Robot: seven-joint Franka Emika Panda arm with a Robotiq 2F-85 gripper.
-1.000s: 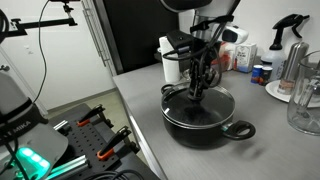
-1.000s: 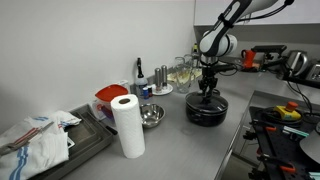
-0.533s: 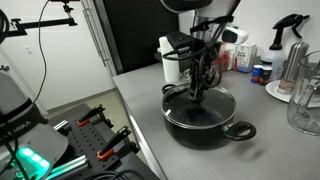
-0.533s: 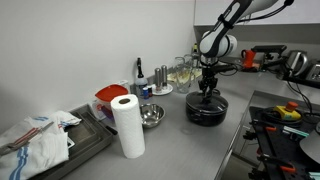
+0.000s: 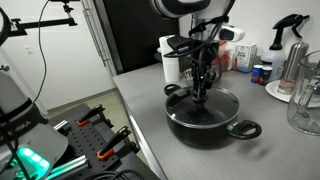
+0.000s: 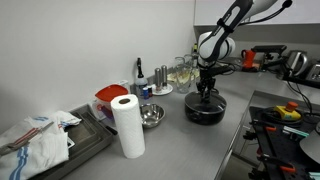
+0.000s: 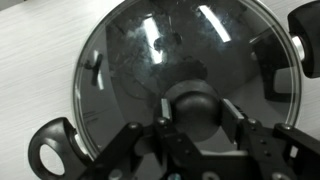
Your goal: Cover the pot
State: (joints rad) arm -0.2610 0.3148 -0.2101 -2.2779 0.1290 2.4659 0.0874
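The lid's glass lies on the pot's rim and the lid would stay on the pot, so it is time for my gripper to open.
The wide black pot (image 5: 216,127) (image 6: 204,112) stands on the grey counter, near its front edge, in both exterior views. A glass lid (image 7: 150,60) lies on its rim, and the pot's loop handles (image 7: 52,148) stick out from under it in the wrist view. My gripper (image 5: 203,92) (image 6: 205,93) (image 7: 192,108) points straight down over the pot's middle. Its fingers are shut on the lid's black round knob (image 7: 192,100). The inside of the pot is hidden behind the reflecting glass.
A steel bowl (image 6: 151,116) and a paper towel roll (image 6: 126,125) stand along the counter. Glass jars (image 6: 180,75) are behind the pot. A clear pitcher (image 5: 305,95), bottles (image 5: 262,72) and a spray bottle (image 5: 290,35) stand close by. The counter edge (image 5: 140,120) drops off beside the pot.
The gripper has come down a little with the lid, and the pot has shifted slightly sideways on the counter under it.
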